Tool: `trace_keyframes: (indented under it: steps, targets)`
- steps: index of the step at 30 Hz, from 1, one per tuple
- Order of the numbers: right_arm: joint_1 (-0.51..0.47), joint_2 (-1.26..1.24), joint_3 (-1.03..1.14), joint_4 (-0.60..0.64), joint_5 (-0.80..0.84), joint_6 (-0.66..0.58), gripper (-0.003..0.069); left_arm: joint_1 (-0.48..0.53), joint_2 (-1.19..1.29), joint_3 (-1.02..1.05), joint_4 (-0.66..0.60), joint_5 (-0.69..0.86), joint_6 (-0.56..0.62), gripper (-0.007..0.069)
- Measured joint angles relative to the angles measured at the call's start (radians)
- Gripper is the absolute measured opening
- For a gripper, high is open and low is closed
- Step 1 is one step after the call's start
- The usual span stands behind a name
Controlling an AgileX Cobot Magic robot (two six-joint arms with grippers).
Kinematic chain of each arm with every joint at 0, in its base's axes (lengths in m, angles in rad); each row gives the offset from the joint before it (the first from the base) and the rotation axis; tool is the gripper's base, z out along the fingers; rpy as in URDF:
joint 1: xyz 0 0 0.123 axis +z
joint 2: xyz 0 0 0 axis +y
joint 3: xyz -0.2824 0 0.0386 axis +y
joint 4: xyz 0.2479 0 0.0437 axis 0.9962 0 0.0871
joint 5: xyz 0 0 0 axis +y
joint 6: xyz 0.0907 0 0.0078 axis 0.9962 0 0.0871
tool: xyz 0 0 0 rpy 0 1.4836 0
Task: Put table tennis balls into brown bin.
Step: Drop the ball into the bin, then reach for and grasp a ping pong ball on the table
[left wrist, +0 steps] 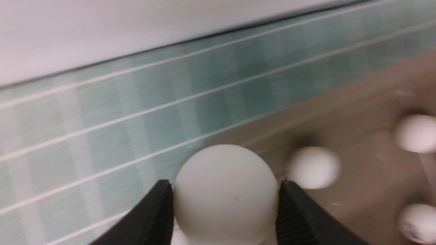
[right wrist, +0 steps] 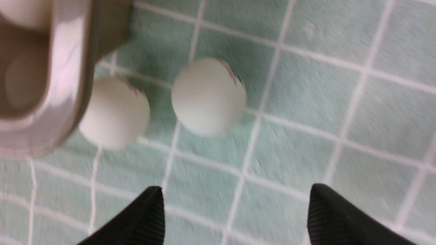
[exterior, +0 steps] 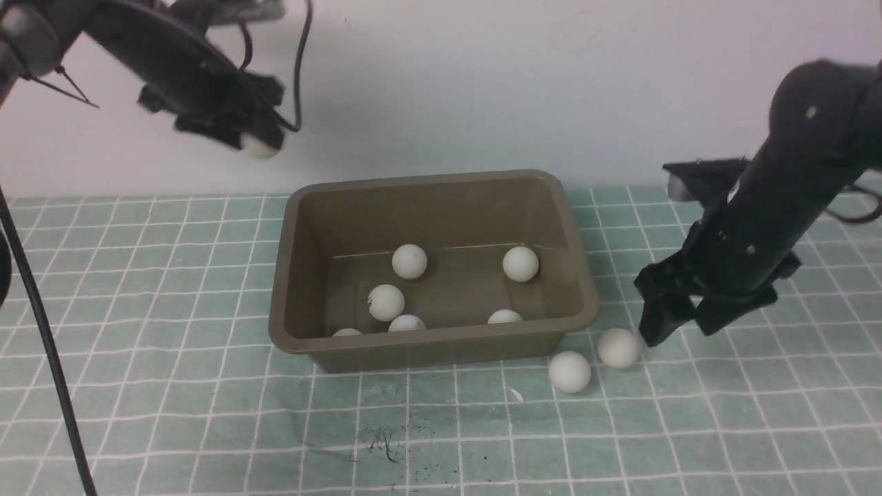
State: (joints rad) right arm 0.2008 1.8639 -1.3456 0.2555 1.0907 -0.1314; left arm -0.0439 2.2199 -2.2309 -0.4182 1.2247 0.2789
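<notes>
My right gripper grabs the logo-printed ball by its round sides next, to drop the ball into the brown bin.
The brown bin (exterior: 420, 180) stands mid-mat with several table tennis balls inside, such as one at the back (exterior: 409, 262). High over the bin's far left corner, my left gripper (exterior: 260, 141) is shut on a white ball (left wrist: 224, 194), both fingers touching its sides; the bin floor (left wrist: 368, 190) shows below. Two balls lie on the mat off the bin's near right corner: one (exterior: 570, 372) closer to the bin, one (exterior: 618, 348) right of it. My right gripper (exterior: 679, 331) hangs open just right of that second ball (right wrist: 208, 96), nothing between its fingers (right wrist: 155, 207).
A green gridded mat (exterior: 172, 386) covers the table, and a white wall rises behind it. A black cable (exterior: 41, 324) runs down the left side. Dark scribble marks (exterior: 386, 441) lie on the mat in front of the bin. The bin's rim (right wrist: 64, 85) lies close to the nearer loose ball (right wrist: 115, 113).
</notes>
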Motion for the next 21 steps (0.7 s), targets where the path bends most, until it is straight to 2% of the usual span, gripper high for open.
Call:
trace_keyframes:
  steps: [3,5,9,10,12,13,14,15,16,18,21]
  targets:
    - [0.010,0.037,0.003,0.021,-0.073,-0.006,0.0533,-0.060,0.022,0.000,-0.009,0.004,0.037,0.0343]
    - [0.020,0.074,0.003,0.037,-0.120,-0.007,0.0542,-0.099,0.052,0.002,0.038,0.004,0.037,0.0346]
    - [0.029,0.149,0.002,0.066,-0.166,-0.015,0.0541,-0.177,0.102,0.007,0.200,0.007,-0.030,0.0463]
    - [0.030,0.164,0.002,0.078,-0.170,-0.027,0.0517,-0.185,0.103,0.008,0.231,0.008,-0.064,0.0473]
    - [0.030,0.168,-0.001,0.086,-0.170,-0.030,0.0414,-0.185,0.085,0.008,0.255,0.008,-0.103,0.0419]
    - [0.030,0.164,-0.001,0.085,-0.170,-0.030,0.0354,-0.180,0.072,0.009,0.263,0.008,-0.114,0.0344]
    - [0.030,0.157,-0.001,0.076,-0.168,-0.028,0.0345,-0.167,0.046,0.009,0.273,0.008,-0.122,0.0244]
    - [0.030,0.155,-0.001,0.073,-0.167,-0.025,0.0350,-0.167,0.041,0.009,0.274,0.008,-0.122,0.0223]
    - [0.029,0.124,-0.001,0.028,-0.152,0.003,0.0364,-0.127,-0.004,0.009,0.285,0.008,-0.124,0.0085]
    - [0.028,0.103,-0.001,0.017,-0.144,0.018,0.0364,-0.106,-0.025,0.009,0.291,0.008,-0.128,0.0047]
    - [0.019,-0.043,-0.001,0.009,-0.128,0.052,0.0364,-0.004,-0.096,0.050,0.293,0.007,-0.128,0.0000]
